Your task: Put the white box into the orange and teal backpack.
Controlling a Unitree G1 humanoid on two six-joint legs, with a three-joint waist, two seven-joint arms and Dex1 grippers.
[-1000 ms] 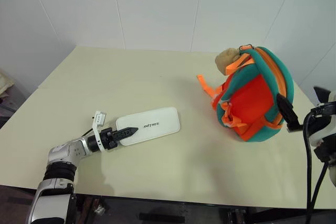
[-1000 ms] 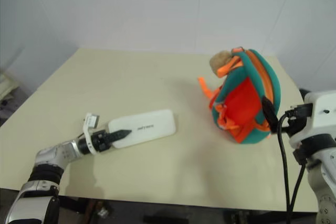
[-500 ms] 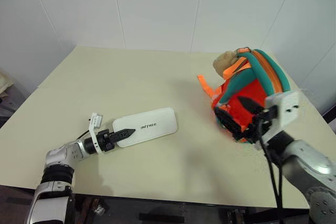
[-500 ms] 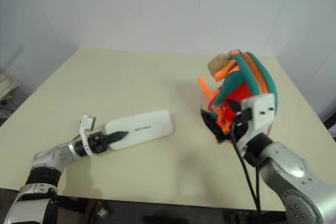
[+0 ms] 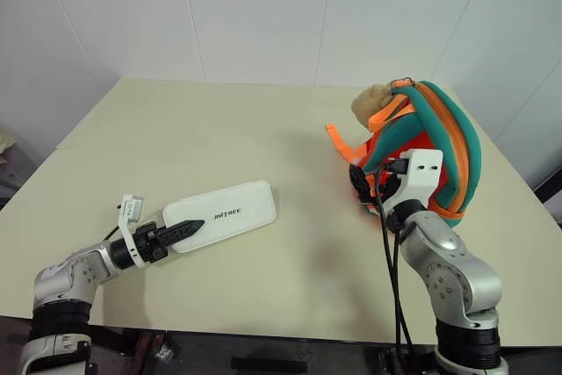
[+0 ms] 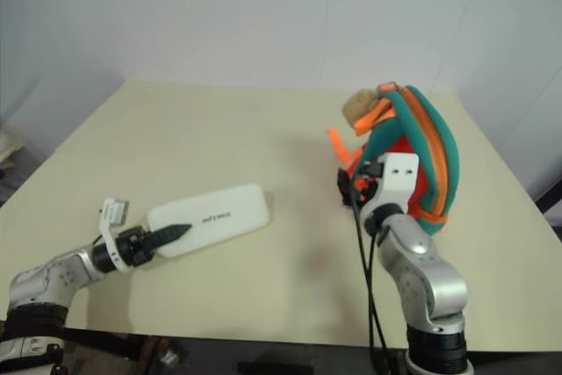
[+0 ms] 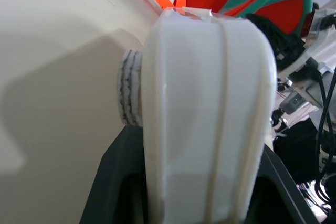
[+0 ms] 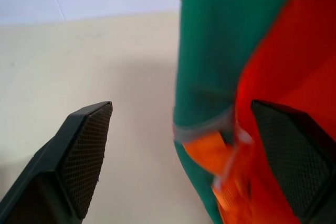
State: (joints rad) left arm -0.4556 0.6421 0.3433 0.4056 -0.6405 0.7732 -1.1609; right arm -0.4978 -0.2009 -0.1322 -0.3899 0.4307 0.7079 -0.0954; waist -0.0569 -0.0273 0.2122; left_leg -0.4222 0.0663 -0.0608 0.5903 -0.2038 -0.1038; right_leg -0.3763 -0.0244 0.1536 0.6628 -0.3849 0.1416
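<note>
Next, my right gripper grabs the backpack by its teal edge [image 8: 205, 77] to steady the backpack for loading the white box.
The white box [image 5: 230, 211] is held just above the cream table [image 5: 263, 129], left of centre, with dark lettering on its lid. My left gripper [image 5: 182, 233] is shut on the box's near-left end, one black finger lying over the lid; the left wrist view looks along the white box [image 7: 205, 119] clamped between the jaws. The orange and teal backpack [image 5: 435, 142] stands upright at the right, a tan plush charm [image 5: 371, 103] at its top. My right gripper [image 5: 361, 183] is open at the backpack's lower front; its fingers [image 8: 84, 150] stand wide apart with the teal edge of the backpack [image 8: 220, 51] between them.
A loose orange strap [image 5: 339, 143] trails from the backpack onto the table toward the middle. White walls close the table's far side. The table's near edge [image 5: 263, 312] runs just behind both arms.
My right arm swung in from the right edge to the backpack's front, gripper staying open. My left gripper drew the white box leftward and toward the near edge.
</note>
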